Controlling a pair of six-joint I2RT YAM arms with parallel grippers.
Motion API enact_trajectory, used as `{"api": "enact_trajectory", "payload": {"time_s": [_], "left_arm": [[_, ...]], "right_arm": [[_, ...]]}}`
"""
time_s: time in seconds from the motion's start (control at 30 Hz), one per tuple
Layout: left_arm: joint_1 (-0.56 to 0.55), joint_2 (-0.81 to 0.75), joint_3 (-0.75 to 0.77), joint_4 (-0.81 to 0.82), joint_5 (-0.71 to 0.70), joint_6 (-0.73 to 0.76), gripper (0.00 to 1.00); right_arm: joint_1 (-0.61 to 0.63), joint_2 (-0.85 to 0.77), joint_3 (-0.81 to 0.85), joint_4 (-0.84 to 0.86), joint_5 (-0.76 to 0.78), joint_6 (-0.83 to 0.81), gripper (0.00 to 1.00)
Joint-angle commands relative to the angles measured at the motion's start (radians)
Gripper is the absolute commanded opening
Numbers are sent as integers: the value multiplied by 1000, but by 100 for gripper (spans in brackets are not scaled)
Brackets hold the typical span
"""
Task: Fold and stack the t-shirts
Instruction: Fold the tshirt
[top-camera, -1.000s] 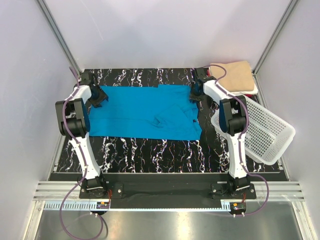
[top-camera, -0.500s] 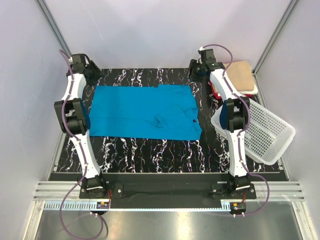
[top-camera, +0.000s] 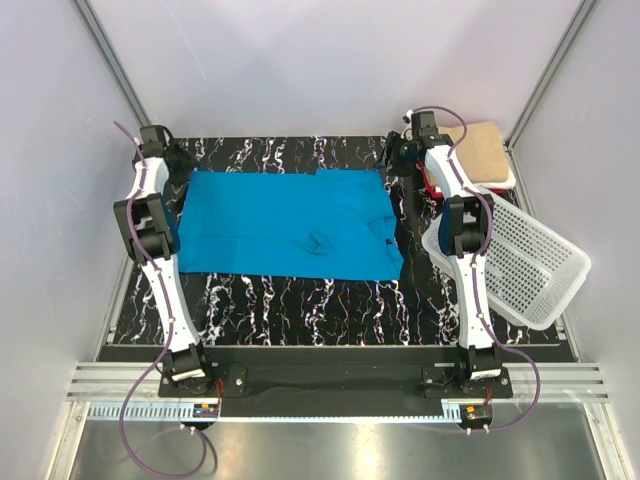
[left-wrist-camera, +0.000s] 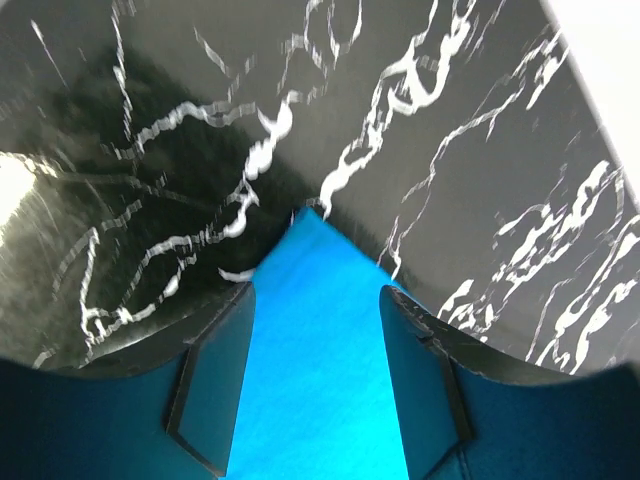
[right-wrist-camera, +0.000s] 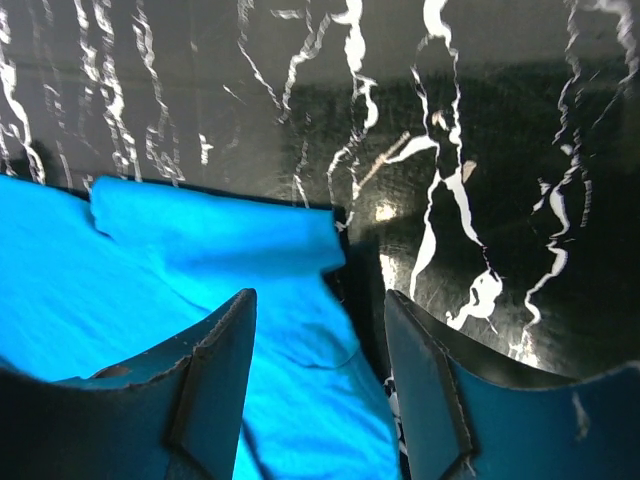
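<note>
My left gripper takes hold of the turquoise-blue t-shirt by the far corner next. Then I fold the t-shirt's far edge over.
A turquoise-blue t-shirt lies spread on the black marbled table, with its right part folded over. My left gripper is open above the shirt's far left corner. In the left wrist view that corner shows between the open fingers, not pinched. My right gripper is open just beyond the far right corner. In the right wrist view the shirt's folded edge lies below the open gripper. A folded tan shirt tops a stack at the back right, with red and white edges under it.
A white perforated basket lies tilted at the table's right edge, beside the right arm. Grey walls and metal frame posts close in the back and sides. Bare marbled table lies in front of the shirt.
Both grippers have left the shirt's far corners, swung back towards the wall, and now sit slightly lower and nearer the corners. The shirt lies flat and still.
</note>
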Motion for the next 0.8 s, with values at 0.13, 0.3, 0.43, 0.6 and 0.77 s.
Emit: {"api": "enact_trajectory", "payload": {"time_s": [0.13, 0.3, 0.43, 0.6, 0.77], "left_arm": [[3, 51, 32, 78, -7, -30, 57], [3, 55, 24, 99, -47, -16, 57], [4, 59, 17, 118, -58, -22, 56], [3, 58, -24, 130, -18, -38, 47], [1, 55, -41, 142, 11, -35, 31]], "right_arm": [[0, 69, 86, -4, -59, 31, 61], [-3, 80, 95, -2, -62, 39, 61], [-3, 97, 111, -2, -85, 56, 59], [-4, 113, 131, 1, -100, 54, 57], [-5, 132, 161, 18, -119, 62, 54]]}}
